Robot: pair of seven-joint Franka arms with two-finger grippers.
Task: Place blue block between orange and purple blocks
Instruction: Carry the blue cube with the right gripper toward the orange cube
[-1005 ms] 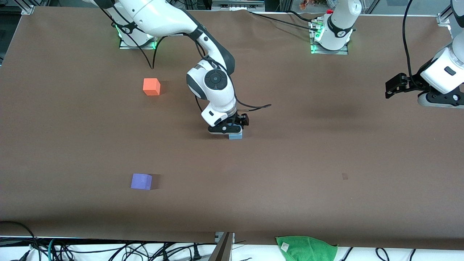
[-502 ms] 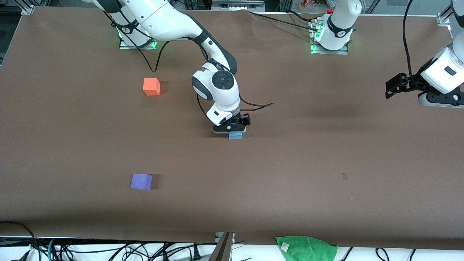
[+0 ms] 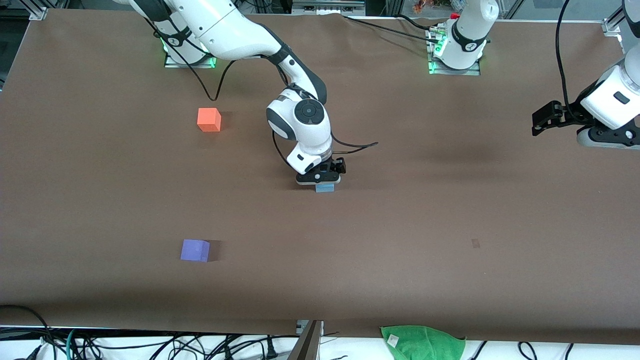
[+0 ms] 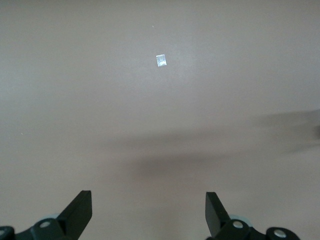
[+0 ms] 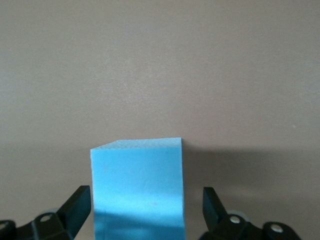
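My right fingers reach down on either side of the blue block, near the table. My right gripper should close now. Closing now would hold the block.
The blue block (image 3: 325, 188) sits on the brown table near its middle, mostly hidden under my right gripper (image 3: 320, 181). In the right wrist view the block (image 5: 137, 185) stands between the open fingers (image 5: 76, 206), one finger nearly at its side, a gap at the other. The orange block (image 3: 208, 119) lies toward the right arm's end, farther from the front camera. The purple block (image 3: 195, 250) lies nearer the camera, on the same end. My left gripper (image 3: 539, 121) waits open above the left arm's end of the table, over bare table in its wrist view (image 4: 148, 210).
A green cloth (image 3: 422, 342) lies off the table's near edge. Cables (image 3: 350, 146) trail from the right arm over the table. A small pale mark (image 3: 475, 243) is on the table; it also shows in the left wrist view (image 4: 161, 60).
My right gripper has come down around the blue block and shifted slightly toward the left arm's end. The blocks and the left arm have not moved.
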